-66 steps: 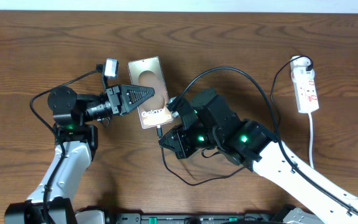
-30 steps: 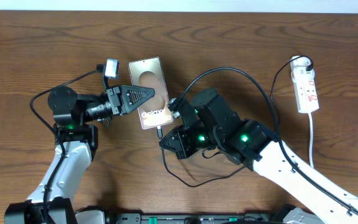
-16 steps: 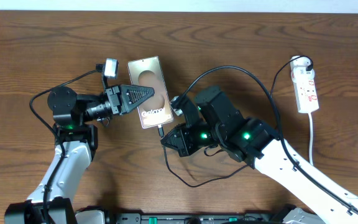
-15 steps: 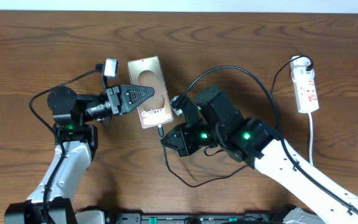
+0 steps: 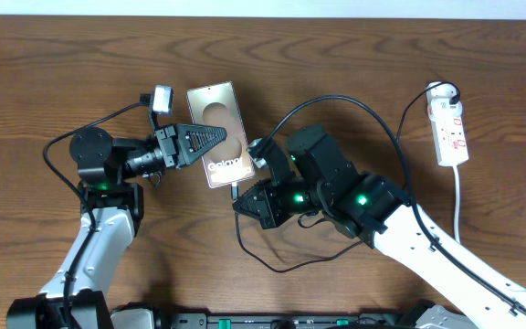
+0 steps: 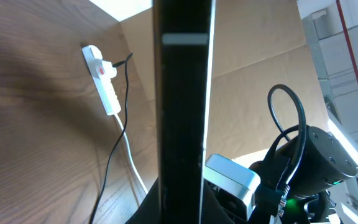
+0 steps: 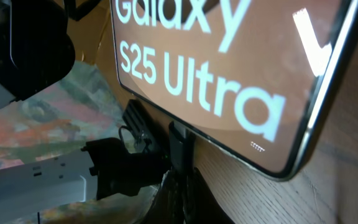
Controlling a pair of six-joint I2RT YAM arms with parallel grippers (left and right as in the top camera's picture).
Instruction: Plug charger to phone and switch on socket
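I should keep holding the connector with my right gripper, because the grey tip point(image 5: 235, 191) shows outside the phone's lower edge point(image 5: 230, 185). I should lower the gripper about 5 cm and move it about 5 cm to the right first, then let go of the connector.
The phone point(image 5: 215, 114) is held up above the table's centre-left, bronze face up with white "Galaxy" lettering. My left gripper point(image 5: 226, 138) reaches over it from the left and is shut on it. In the left wrist view the phone point(image 6: 182, 93) shows as a dark upright slab between the jaws. My right gripper point(image 5: 242, 197) is shut on the charger's black connector point(image 5: 234, 190), just below the phone. In the right wrist view the connector point(image 7: 179, 142) meets the lower edge of the phone point(image 7: 229, 74); its grey tip shows outside that edge. The socket point(image 5: 450, 128) lies far right, with the charger's plug head point(image 5: 447, 91) in its top end.
The black charger cable point(image 5: 336, 103) arcs from the socket under my right arm and loops on the table below it point(image 5: 281, 267). A white cord point(image 5: 457, 206) runs from the socket toward the front edge. In the left wrist view, the socket point(image 6: 102, 87) lies far off.
My right arm has shifted slightly, keeping the connector at the phone's lower edge. The cable loop below it moved a little. The left arm and the phone have hardly moved.
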